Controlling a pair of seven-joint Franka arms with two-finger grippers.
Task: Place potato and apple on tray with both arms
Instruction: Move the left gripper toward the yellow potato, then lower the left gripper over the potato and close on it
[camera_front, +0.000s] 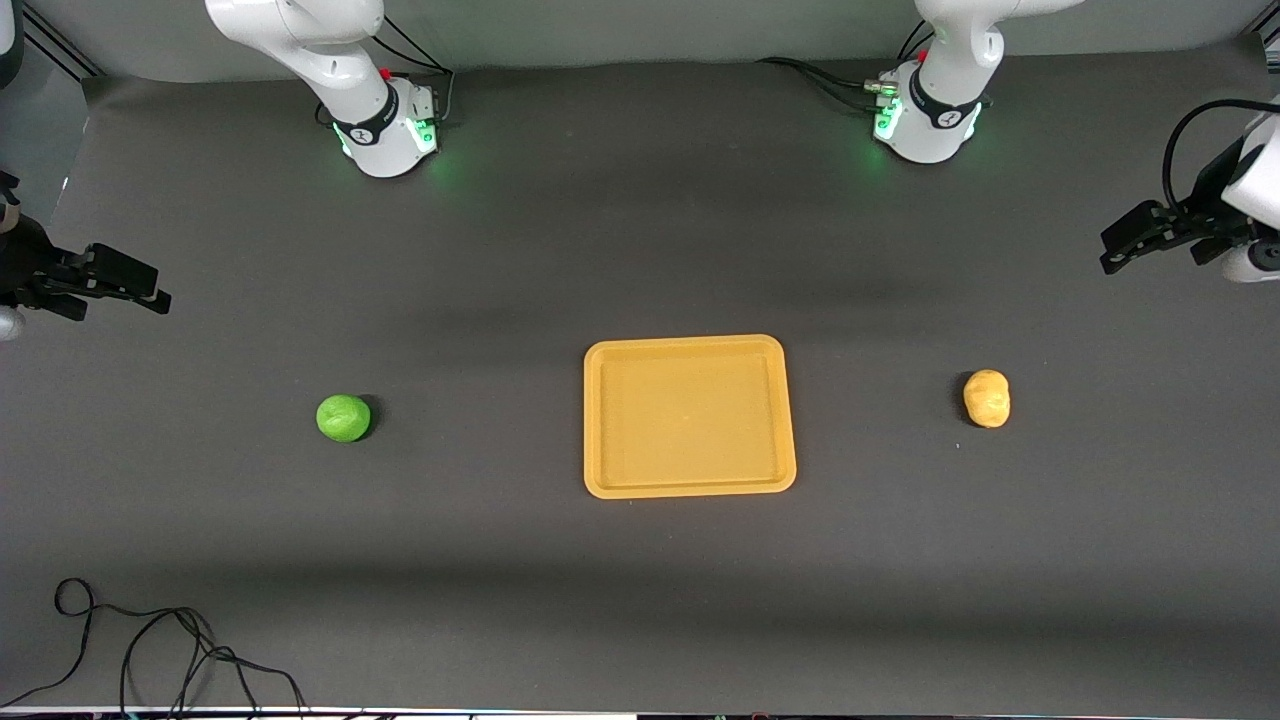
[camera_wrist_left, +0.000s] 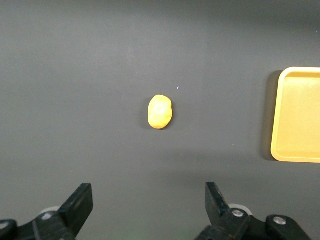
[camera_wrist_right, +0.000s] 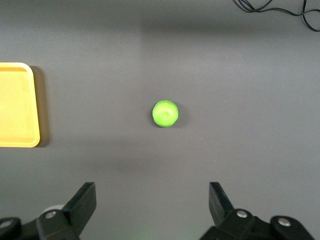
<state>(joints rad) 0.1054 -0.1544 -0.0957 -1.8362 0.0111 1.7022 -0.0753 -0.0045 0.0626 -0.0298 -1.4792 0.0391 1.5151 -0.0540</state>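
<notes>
The potato needs to go onto the tray (camera_front: 689, 482). My left gripper will grab it around its rounded middle (camera_front: 986, 398) next.
The orange-yellow tray (camera_front: 689, 482) lies flat mid-table with nothing on it; its edge also shows in both wrist views (camera_wrist_left: 280, 150) (camera_wrist_right: 30, 135). The yellow-tan potato (camera_front: 987, 398) (camera_wrist_left: 160, 112) rests on the mat toward the left arm's end. The green apple (camera_front: 343, 418) (camera_wrist_right: 165, 113) rests toward the right arm's end. My left gripper (camera_front: 1112, 250) (camera_wrist_left: 149, 200) hangs open in the air at its end of the table, apart from the potato. My right gripper (camera_front: 158, 287) (camera_wrist_right: 152, 200) hangs open at its own end, apart from the apple. Nothing sits between either pair of fingers.
A loose black cable (camera_front: 150, 640) (camera_wrist_right: 275, 7) curls on the mat near the front camera at the right arm's end. The two arm bases (camera_front: 390, 135) (camera_front: 925, 125) stand farthest from the front camera. A dark mat covers the table.
</notes>
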